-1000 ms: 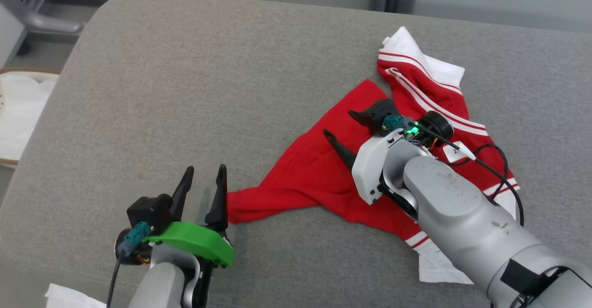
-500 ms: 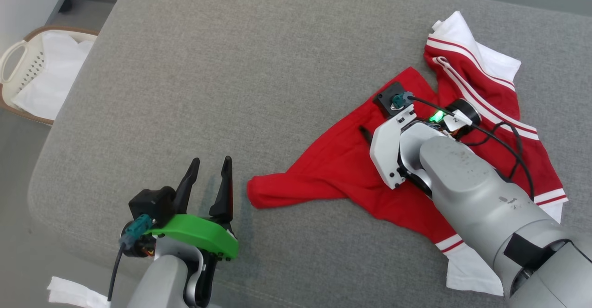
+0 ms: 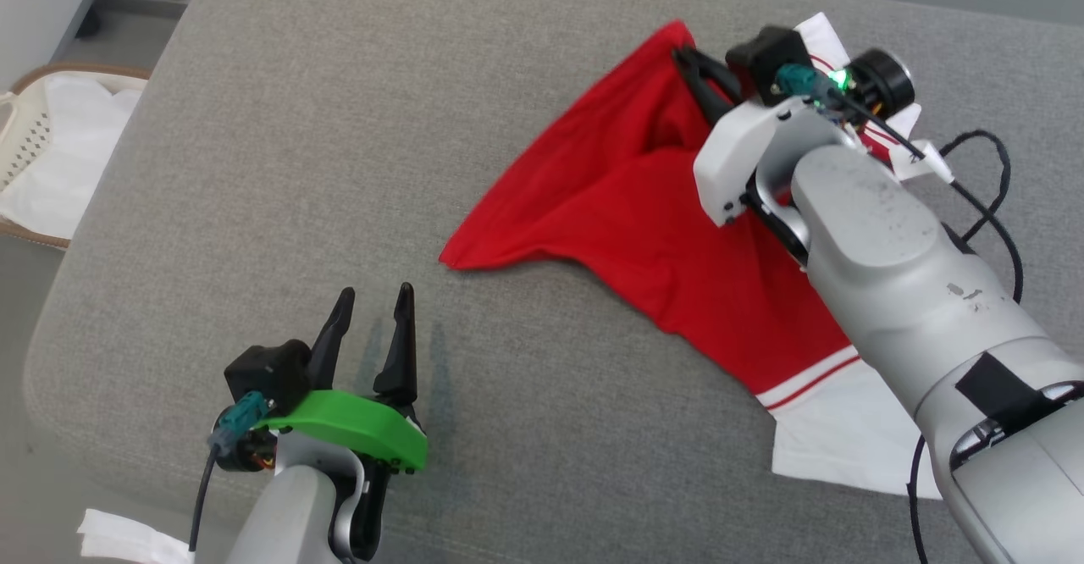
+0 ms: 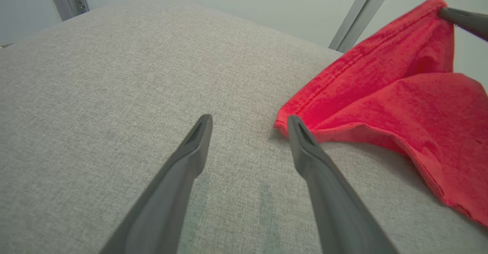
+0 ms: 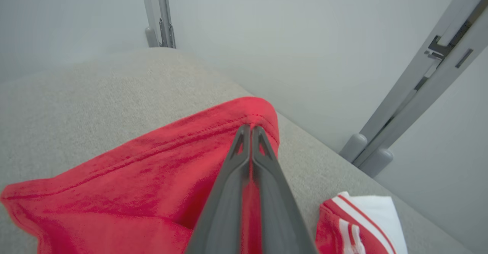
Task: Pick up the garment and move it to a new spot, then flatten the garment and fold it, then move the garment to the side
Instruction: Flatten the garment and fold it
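My left gripper reaches the garment (image 3: 635,208) and pinches its loose red hem corner (image 3: 453,256) next. That corner sticks out with a raised edge while slack folds lie crumpled.
The garment (image 3: 635,208), a red jersey T-shirt with white red-striped sleeves, lies crumpled on the grey cushion at the right. My right gripper (image 3: 688,52) is shut on its hem corner and holds that corner raised at the far side; in the right wrist view the fingers (image 5: 249,132) pinch the red hem (image 5: 213,132). A white sleeve (image 3: 838,437) trails at the near right. My left gripper (image 3: 373,301) stands open above bare cushion at the near left, apart from the garment's near corner (image 4: 305,113). The lettering is hidden.
The grey cushion (image 3: 339,141) has wide bare room across its left and middle. A laundry basket (image 3: 42,149) with white cloth sits beyond its left edge. A white tag hangs on my left arm's cable at the near left. A grey post (image 5: 419,78) stands behind.
My right gripper has shut on the garment's hem corner and lifted it up and away, stretching the red cloth. The head camera has shifted. The left gripper stays open in place.
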You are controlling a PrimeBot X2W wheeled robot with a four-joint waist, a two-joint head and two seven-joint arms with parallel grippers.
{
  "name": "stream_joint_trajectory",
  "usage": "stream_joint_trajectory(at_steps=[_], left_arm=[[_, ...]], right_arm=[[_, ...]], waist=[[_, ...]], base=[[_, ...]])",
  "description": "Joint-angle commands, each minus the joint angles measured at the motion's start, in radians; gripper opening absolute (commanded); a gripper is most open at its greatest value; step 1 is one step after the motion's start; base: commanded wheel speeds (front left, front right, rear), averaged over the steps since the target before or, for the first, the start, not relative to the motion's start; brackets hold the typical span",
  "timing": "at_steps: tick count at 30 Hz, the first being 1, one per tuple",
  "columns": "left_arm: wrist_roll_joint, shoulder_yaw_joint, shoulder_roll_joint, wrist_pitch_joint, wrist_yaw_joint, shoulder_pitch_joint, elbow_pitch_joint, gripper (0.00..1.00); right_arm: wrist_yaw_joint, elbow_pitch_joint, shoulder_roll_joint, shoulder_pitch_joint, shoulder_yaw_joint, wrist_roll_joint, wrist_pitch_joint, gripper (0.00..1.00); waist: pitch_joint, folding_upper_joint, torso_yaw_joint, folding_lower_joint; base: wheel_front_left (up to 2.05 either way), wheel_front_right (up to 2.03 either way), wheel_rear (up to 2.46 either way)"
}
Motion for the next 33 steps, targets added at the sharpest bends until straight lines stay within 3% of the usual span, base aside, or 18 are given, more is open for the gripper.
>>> stream_joint_trajectory(at_steps=[1, 3, 4, 5, 11, 24, 33], left_arm=[[0.007, 0.004, 0.001, 0.0, -0.002, 0.01, -0.001, 1.0], [0.009, 0.006, 0.001, 0.0, -0.002, 0.017, 0.0, 1.0], [0.009, 0.005, 0.001, 0.0, -0.002, 0.023, 0.003, 1.0], [0.011, 0.004, 0.001, 0.0, -0.002, 0.027, 0.006, 1.0], [0.026, 0.014, 0.001, 0.0, -0.002, 0.047, 0.025, 1.0], [0.189, 0.17, 0.002, 0.0, -0.002, 0.115, 0.051, 1.0], [0.304, 0.27, 0.004, 0.0, -0.001, 0.191, 0.02, 1.0]], right_arm=[[-0.002, -0.049, -0.01, 0.007, -0.04, -0.044, -0.004, 0.0], [-0.002, -0.101, -0.011, 0.055, -0.111, -0.116, -0.004, 0.0], [-0.002, -0.099, -0.01, 0.081, -0.146, -0.15, -0.003, 0.34], [-0.002, -0.076, -0.008, 0.099, -0.162, -0.176, -0.003, 1.0], [-0.002, -0.092, 0.002, 0.179, -0.277, -0.259, -0.004, 1.0], [-0.002, -0.437, 0.002, 0.56, -0.473, -0.203, -0.004, 1.0], [-0.002, -0.572, 0.002, 0.791, -0.541, -0.17, -0.004, 1.0]], waist=[[-0.008, 0.0, -0.011, 0.0], [-0.016, 0.0, -0.016, 0.0], [-0.022, 0.0, -0.019, 0.0], [-0.029, 0.0, -0.021, 0.0], [-0.066, 0.0, -0.046, 0.0], [-0.176, 0.0, -0.214, 0.0], [-0.226, 0.0, -0.316, 0.0]], base=[[0.0, 0.0, 0.0], [0.0, 0.0, 0.0], [0.0, 0.0, 0.0], [0.0, 0.0, 0.0], [0.0, 0.0, 0.0], [0.0, 0.0, 0.0], [0.0, 0.0, 0.0]])
